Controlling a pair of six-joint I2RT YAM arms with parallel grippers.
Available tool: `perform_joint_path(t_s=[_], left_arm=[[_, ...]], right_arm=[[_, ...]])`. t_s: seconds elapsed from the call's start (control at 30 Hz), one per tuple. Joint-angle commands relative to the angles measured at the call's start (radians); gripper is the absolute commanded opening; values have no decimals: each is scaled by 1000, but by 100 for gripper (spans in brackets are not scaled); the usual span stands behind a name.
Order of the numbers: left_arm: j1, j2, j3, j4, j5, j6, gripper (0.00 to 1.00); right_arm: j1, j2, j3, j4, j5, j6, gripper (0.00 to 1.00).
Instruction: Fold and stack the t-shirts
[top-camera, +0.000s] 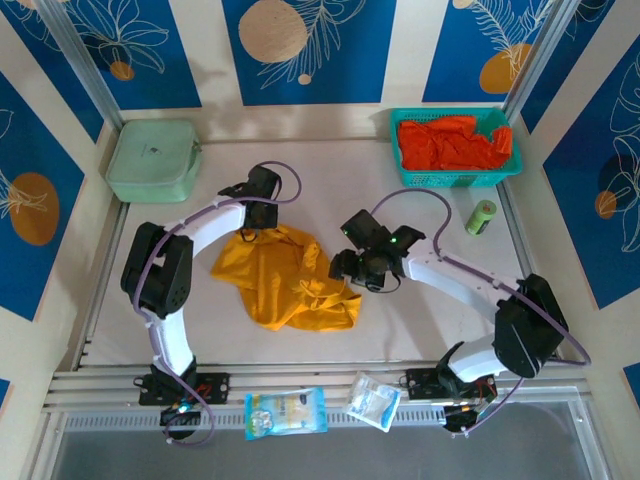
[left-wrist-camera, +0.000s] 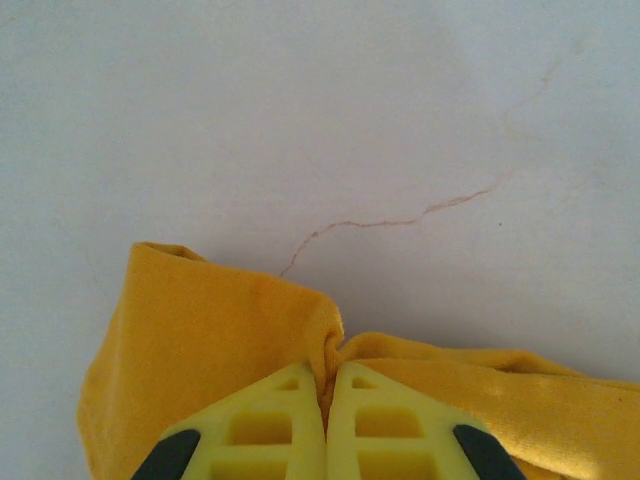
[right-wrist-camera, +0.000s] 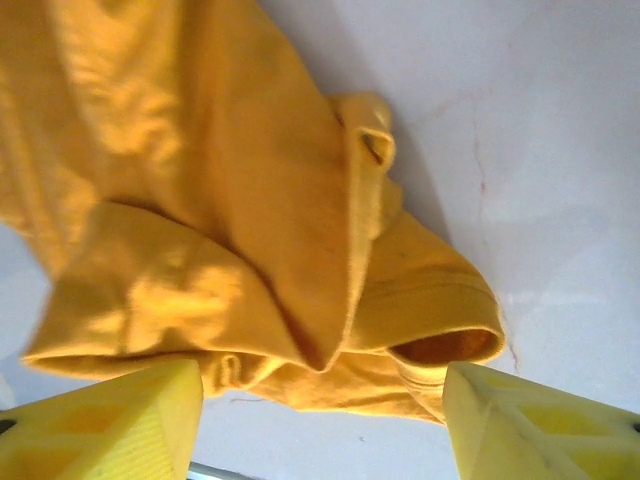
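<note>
The robot's right gripper will next pinch the mustard-yellow t-shirt (top-camera: 285, 280) by its sleeve-opening edge (top-camera: 338, 284), opposite the left gripper, to spread the t-shirt for folding.
A crumpled mustard-yellow t-shirt (top-camera: 285, 280) lies mid-table. My left gripper (top-camera: 252, 232) is at its far left corner, shut on a pinch of the yellow cloth (left-wrist-camera: 210, 350) right at the fingertips (left-wrist-camera: 296, 385). My right gripper (top-camera: 348, 268) hovers at the shirt's right edge, open wide, its yellow fingers (right-wrist-camera: 110, 425) on either side of a sleeve opening (right-wrist-camera: 445, 345) without touching it. Bright red-orange t-shirts (top-camera: 452, 142) are heaped in the teal mesh basket (top-camera: 459, 180) at the back right.
A pale green lidded box (top-camera: 153, 158) sits at the back left. A green can (top-camera: 482, 217) stands beyond the right arm's forearm. Two plastic packets (top-camera: 286, 411) (top-camera: 374, 401) lie on the near rail. Bare white table lies beyond the shirt.
</note>
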Motion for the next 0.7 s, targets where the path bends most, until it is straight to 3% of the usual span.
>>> perform_joint_path(t_s=[0.0,0.23,0.43,0.67], left_arm=[[11,-29,-15,7,21,-18,0],[12,-46,-39,18,18,-18,0],[11,-69,-62,18,17,-15,0],[12,-109,-98,8,-22,-1,0]], right_arm=[[2,53,-13,32,-51,53,61],[-22,192,55,71,-9,5,43],[-69,277,168,69,38,-75,0],[-122,282,431,-59,171,-296,0]])
